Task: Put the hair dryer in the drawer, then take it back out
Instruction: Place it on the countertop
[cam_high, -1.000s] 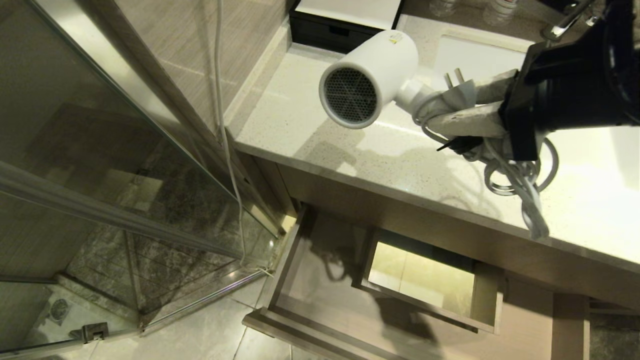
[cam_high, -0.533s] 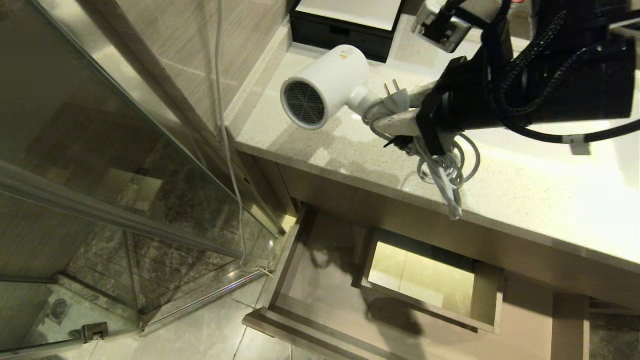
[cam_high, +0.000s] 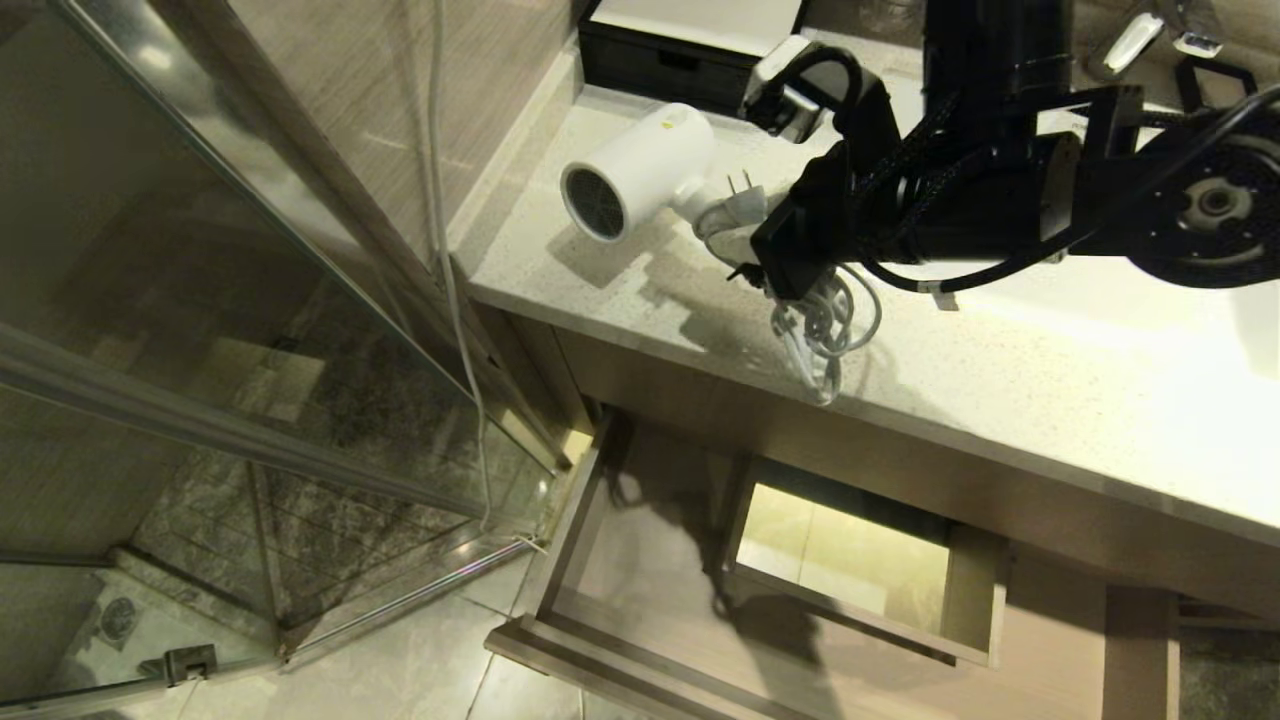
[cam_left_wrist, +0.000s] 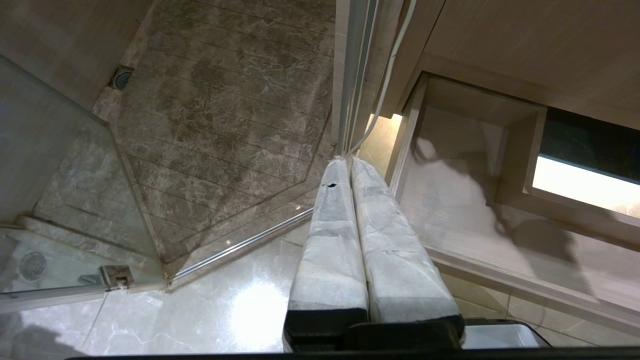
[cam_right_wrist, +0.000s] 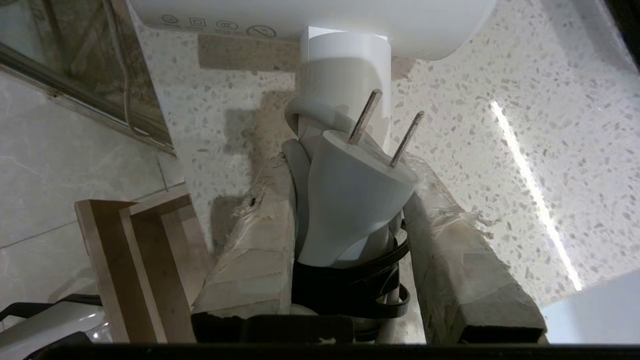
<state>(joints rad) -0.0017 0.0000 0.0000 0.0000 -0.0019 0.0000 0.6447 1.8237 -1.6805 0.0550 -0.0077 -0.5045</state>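
Observation:
I should bring the hair dryer about 6 cm farther in from the countertop's front edge and about 1 cm down with my right gripper before releasing it, because the dryer's lower edge is still above its shadow on the speckled countertop.
The white hair dryer (cam_high: 635, 170) hangs low over the left end of the speckled countertop (cam_high: 1000, 390), its grilled end facing the glass wall. My right gripper (cam_high: 738, 236) is shut on its handle, with the plug (cam_right_wrist: 350, 200) and the strapped cord wedged between the padded fingers (cam_right_wrist: 260, 240). Loose cord loops (cam_high: 822, 325) dangle down to the counter. Whether the dryer body touches the counter I cannot tell. Below the counter the drawer (cam_high: 640, 560) stands pulled out, with its boxed cut-out (cam_high: 850, 560) showing. My left gripper (cam_left_wrist: 348, 161) is parked, shut and empty, above the floor beside the drawer (cam_left_wrist: 450, 200).
A black box with a white top (cam_high: 690, 40) stands at the counter's back left, just behind the dryer. A glass shower screen (cam_high: 200, 300) and a hanging white cable (cam_high: 450, 250) lie left of the counter. A faucet (cam_high: 1125, 45) is at the back right.
My right arm has swung left and lower, carrying the hair dryer from above the counter's middle down to its left end. The cord now reaches the counter. The left arm has not moved.

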